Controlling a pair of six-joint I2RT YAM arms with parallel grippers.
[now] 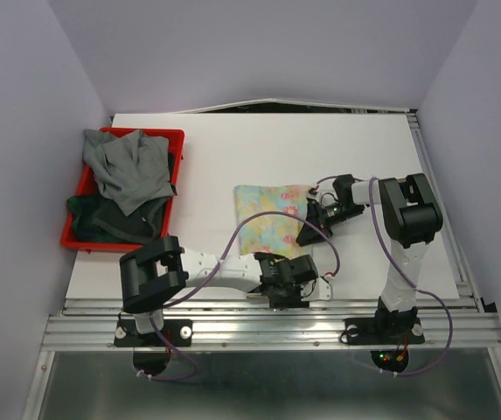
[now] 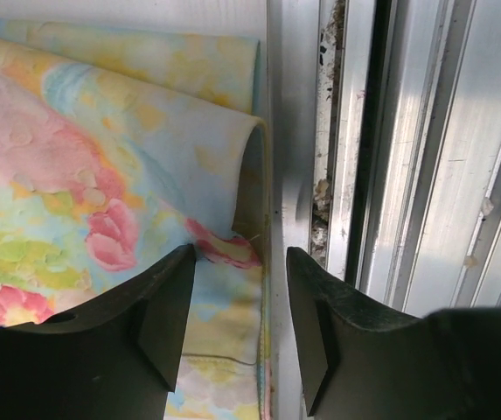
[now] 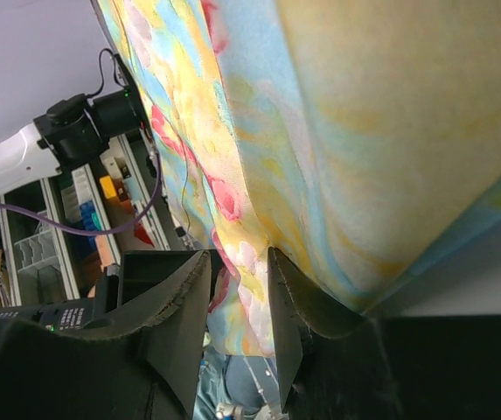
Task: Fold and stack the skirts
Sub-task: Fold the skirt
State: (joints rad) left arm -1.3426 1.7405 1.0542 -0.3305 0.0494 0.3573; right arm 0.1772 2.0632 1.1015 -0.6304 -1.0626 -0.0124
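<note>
My left gripper is to fold the pastel floral skirt over, so next it will grab the skirt's hem at the table's near edge [image 1: 319, 290] [image 2: 247, 264] beside the metal bar.
The pastel floral skirt [image 1: 269, 208] lies folded mid-table. It fills the left half of the left wrist view [image 2: 101, 175] and most of the right wrist view [image 3: 364, 131]. My left gripper [image 1: 287, 278] is open at the table's near edge. Its fingers [image 2: 240, 262] straddle the skirt's hem beside the metal rail without pinching it. My right gripper [image 1: 311, 220] is at the skirt's right edge. Its fingers [image 3: 237, 258] are closed on a bunched, lifted fold of the cloth. A grey skirt [image 1: 132, 171] and a dark one [image 1: 110, 223] are heaped in the red bin.
The red plastic bin [image 1: 80, 182] stands at the left of the white table. An aluminium rail [image 1: 267, 319] runs along the near edge, also showing in the left wrist view [image 2: 425, 175]. Purple cables loop over both arms.
</note>
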